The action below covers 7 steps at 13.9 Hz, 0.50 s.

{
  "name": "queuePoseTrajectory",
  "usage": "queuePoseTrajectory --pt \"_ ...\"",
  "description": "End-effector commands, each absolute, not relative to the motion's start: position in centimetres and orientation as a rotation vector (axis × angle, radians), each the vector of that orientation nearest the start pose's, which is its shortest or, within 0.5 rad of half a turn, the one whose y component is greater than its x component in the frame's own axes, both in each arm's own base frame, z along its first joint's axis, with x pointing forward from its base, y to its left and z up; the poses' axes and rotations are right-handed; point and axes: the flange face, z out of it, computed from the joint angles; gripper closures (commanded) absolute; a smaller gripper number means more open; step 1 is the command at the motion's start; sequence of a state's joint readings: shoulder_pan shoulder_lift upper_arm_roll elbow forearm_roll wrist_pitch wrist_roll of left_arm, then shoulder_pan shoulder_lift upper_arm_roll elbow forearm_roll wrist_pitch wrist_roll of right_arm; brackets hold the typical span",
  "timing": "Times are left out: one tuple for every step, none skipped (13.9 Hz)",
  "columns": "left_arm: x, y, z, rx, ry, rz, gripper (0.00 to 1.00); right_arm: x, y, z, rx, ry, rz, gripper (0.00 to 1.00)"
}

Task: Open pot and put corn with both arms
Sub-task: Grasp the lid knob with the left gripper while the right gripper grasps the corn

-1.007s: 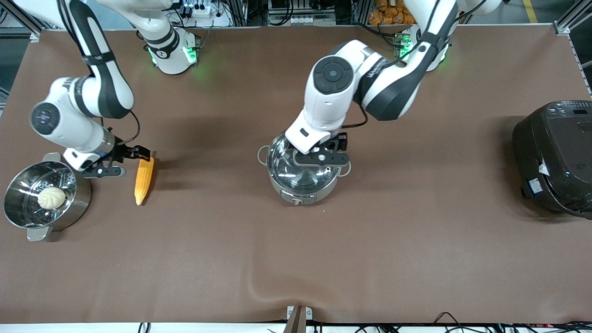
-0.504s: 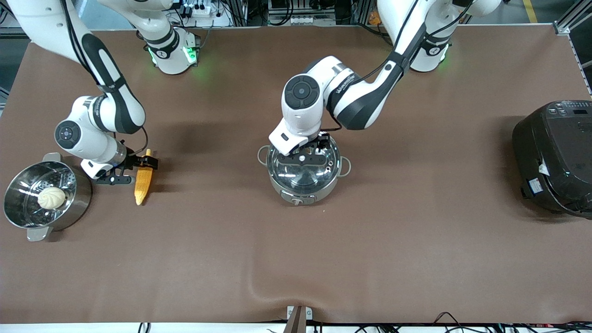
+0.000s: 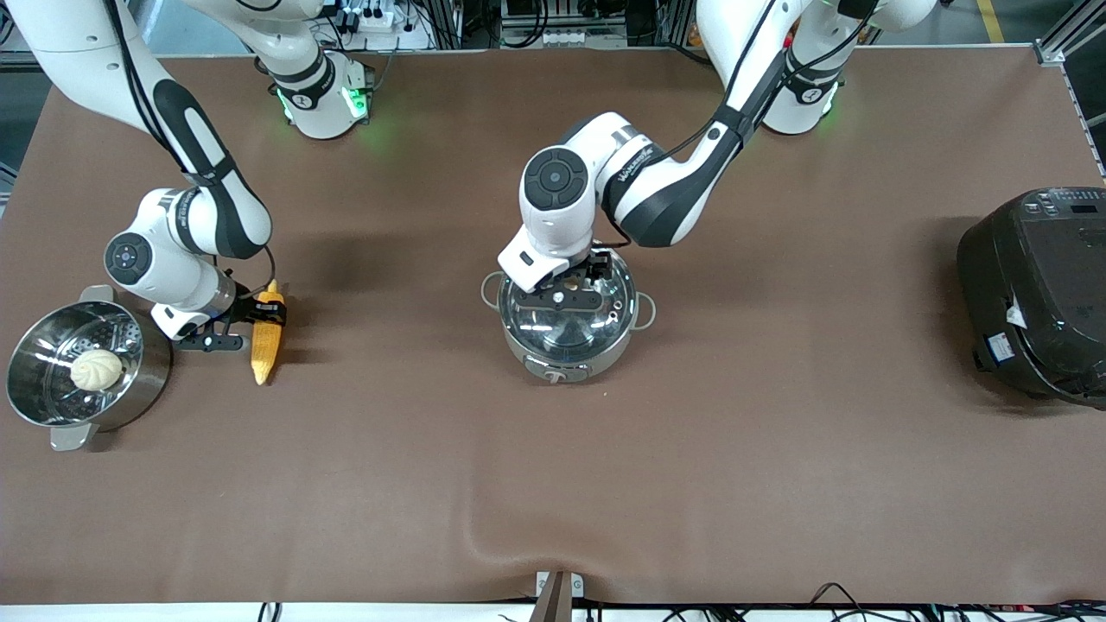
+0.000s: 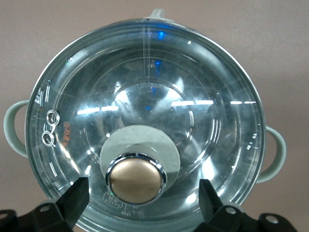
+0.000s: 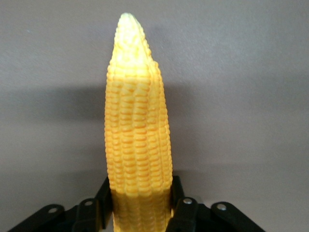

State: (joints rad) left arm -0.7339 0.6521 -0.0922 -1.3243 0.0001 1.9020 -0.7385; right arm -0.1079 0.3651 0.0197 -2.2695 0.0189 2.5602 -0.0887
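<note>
The left gripper needs to close on the copper-coloured knob (image 4: pixel 135 180), because its fingers are beside the knob and low over the glass lid (image 4: pixel 149 79).
The steel pot (image 3: pixel 566 345) stands mid-table with its glass lid (image 3: pixel 570 315) on. My left gripper (image 3: pixel 563 292) hovers low over the lid, open, its fingers (image 4: pixel 72 203) on either side of the copper-coloured knob (image 4: pixel 136 180) and apart from it. The pot fills the left wrist view (image 4: pixel 145 111). The corn (image 3: pixel 265 345) lies on the table toward the right arm's end. My right gripper (image 3: pixel 264 309) is shut on its thick end. In the right wrist view the fingers (image 5: pixel 177 198) press both sides of the corn (image 5: pixel 137 140).
A steel steamer pot (image 3: pixel 155 367) with a white bun (image 3: pixel 96 369) in it stands beside the corn, at the right arm's end. A big black cooker (image 3: pixel 1037 294) stands at the left arm's end.
My left gripper has come down and centred over the lid's knob. My right gripper has slid onto the corn's thick end and closed on it. The corn has not moved.
</note>
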Motion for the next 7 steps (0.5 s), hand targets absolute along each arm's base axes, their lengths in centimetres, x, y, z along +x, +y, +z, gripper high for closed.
queuePoseTrajectory --pt "50.2 -52.4 34.3 -3.114 0.117 0.122 0.0 55.0 -4.0 23.4 -3.104 0.003 0.143 0.89" --pt "50.2 -52.4 34.3 -3.113 0.12 0.12 0.0 56.2 -4.1 25.6 -3.092 -0.015 0.218 0.9" --pt "50.4 -52.2 34.3 -3.113 0.111 0.119 0.0 57.8 -3.6 28.1 -3.085 -0.032 0.255 0.93" --pt "50.3 -52.2 34.3 -3.115 0.093 0.121 0.26 59.0 -2.5 30.3 -3.082 -0.063 0.284 0.95" --pt "50.3 -52.2 34.6 -3.121 0.083 0.125 0.85 59.9 -1.8 32.5 -3.079 -0.085 0.299 0.97" --pt "50.6 -52.0 35.2 -3.129 0.071 0.12 1.0 60.6 -1.4 34.2 -3.077 -0.098 0.308 0.98" --pt "50.6 -52.0 35.3 -3.131 0.047 0.119 1.0 61.0 -0.9 35.4 -3.075 -0.111 0.311 0.99"
